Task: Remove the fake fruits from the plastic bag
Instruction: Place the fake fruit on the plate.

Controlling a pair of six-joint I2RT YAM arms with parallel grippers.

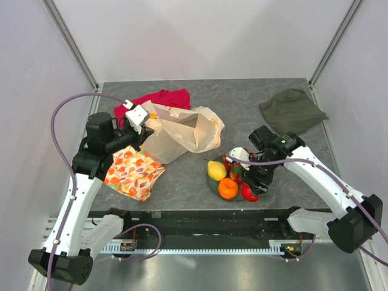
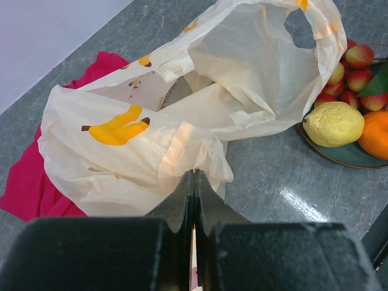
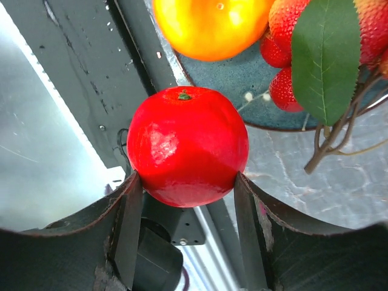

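Most of the tomato hangs outside the plate's rim and would end beside the plate, so my right gripper should keep holding the tomato and first go about 5 cm down and about 4 cm outward to the gap, then let go.
The plastic bag is held up over the table by my left gripper, with its mouth open and no fruit showing inside. My left gripper is shut on the bag's near edge, with a sliver of plastic pinched between the fingers. To the right, a dark plate carries a yellow lemon, an orange and red berries with a green leaf. My right gripper is shut on a red tomato at the plate's near right rim.
A red cloth lies behind the bag. An orange-flowered cloth sits under my left arm, and an olive cloth lies at the back right. The table's front edge and its metal rail are just below the tomato.
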